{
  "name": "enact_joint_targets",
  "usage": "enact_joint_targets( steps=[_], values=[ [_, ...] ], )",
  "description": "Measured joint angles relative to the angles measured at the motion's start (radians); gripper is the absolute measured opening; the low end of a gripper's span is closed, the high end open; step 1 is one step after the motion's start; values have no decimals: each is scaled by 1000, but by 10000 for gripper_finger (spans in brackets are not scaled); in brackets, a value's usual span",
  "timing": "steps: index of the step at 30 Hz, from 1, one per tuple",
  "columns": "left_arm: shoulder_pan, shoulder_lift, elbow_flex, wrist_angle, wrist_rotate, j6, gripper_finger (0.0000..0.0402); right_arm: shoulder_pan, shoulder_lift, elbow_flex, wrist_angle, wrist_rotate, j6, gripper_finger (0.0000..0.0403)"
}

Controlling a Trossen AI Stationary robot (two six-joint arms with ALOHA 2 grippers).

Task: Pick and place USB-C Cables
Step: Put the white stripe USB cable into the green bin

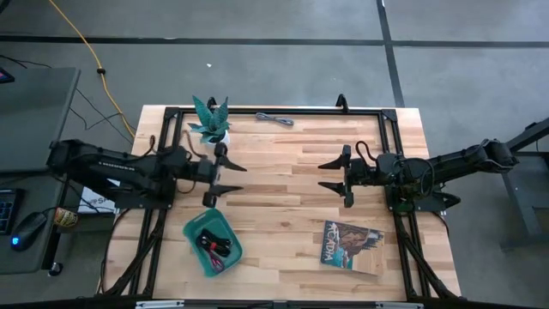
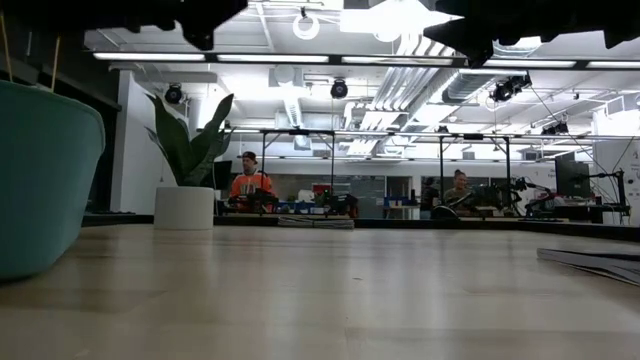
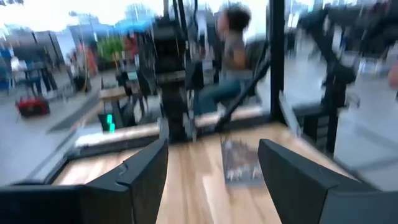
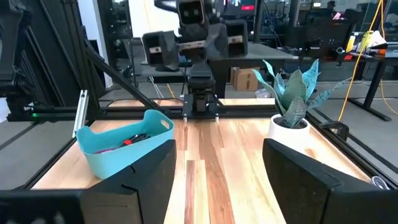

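The grey USB-C cable (image 1: 274,118) needs to go into the teal tray (image 1: 194,230), so I will grab it by its looped end with my right gripper next.
A grey USB-C cable (image 1: 274,118) lies coiled on the table near the far edge, clear of both grippers. A black-and-red cable (image 1: 213,244) and a maroon one (image 1: 220,261) lie inside the teal tray (image 1: 194,230) at the near left; the right wrist view shows that tray (image 4: 118,155) too. My left gripper (image 1: 228,175) hovers open above the table, just beyond the tray, pointing toward the table's right. My right gripper (image 1: 329,175) faces it from the right, open, with nothing between its fingers.
A potted plant (image 1: 211,122) stands at the far left, close to my left gripper. A magazine (image 1: 352,245) lies at the near right. A black frame rail (image 1: 283,110) runs round the table. Bare wood lies between the two grippers.
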Motion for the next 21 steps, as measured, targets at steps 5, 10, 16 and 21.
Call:
enact_joint_targets(
  steps=[5, 10, 16, 21],
  values=[
    [22, -65, -146, 272, -9, -84, 229, 0, 0, 0, 50, 0, -3, 232],
    [14, -91, -199, 294, -23, -162, 229, 0, 1, 0, 58, 4, -30, 232],
    [13, -90, -204, 277, -45, -205, 229, 0, 1, 0, 58, 26, -38, 232],
    [13, -90, -204, 278, -45, -206, 229, 0, 1, 0, 57, 26, -37, 232]
  ],
)
